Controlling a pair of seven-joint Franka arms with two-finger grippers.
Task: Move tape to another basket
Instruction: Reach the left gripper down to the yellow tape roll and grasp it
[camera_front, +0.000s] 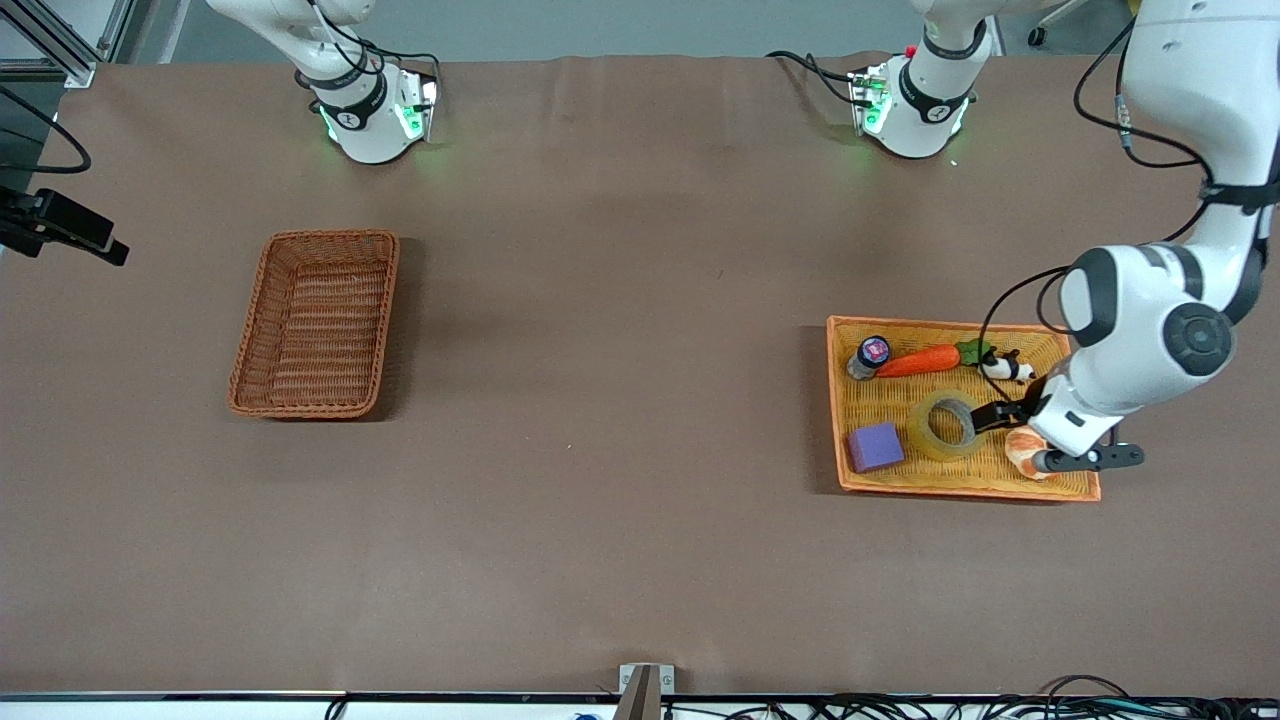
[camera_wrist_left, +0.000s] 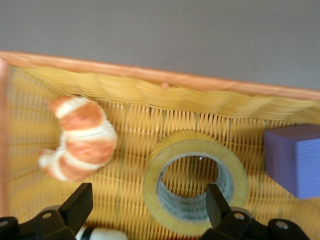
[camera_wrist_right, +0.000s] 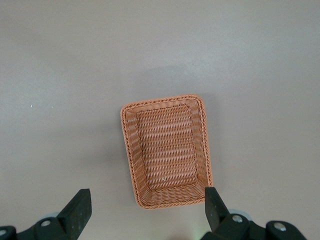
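Observation:
The tape's ring is below my left gripper's fingers over the yellow tray (camera_front: 950, 490), so they would miss it if I closed now. My left gripper needs to go lower first, then close on the ring.
The tape (camera_front: 926, 432) lies flat in the yellow tray (camera_front: 950, 490) at the left arm's end of the table. My left gripper (camera_front: 1008, 438) is above the tray and open. In the left wrist view the left gripper (camera_wrist_left: 148, 207) straddles one wall of the tape (camera_wrist_left: 155, 190): one finger is over the ring's hole, the other outside it near the croissant (camera_wrist_left: 82, 137). The wicker basket (camera_front: 250, 330) stands empty at the right arm's end. My right gripper (camera_wrist_right: 147, 210) is open and empty, high over the basket (camera_wrist_right: 170, 195); it is at the left edge of the front view.
The tray also holds a purple cube (camera_front: 876, 446), a croissant (camera_front: 1022, 450), a toy carrot (camera_front: 920, 361), a small bottle (camera_front: 870, 355) and a black-and-white toy (camera_front: 1005, 368). The tray's orange rim (camera_wrist_left: 200, 82) is raised. Brown table lies between tray and basket.

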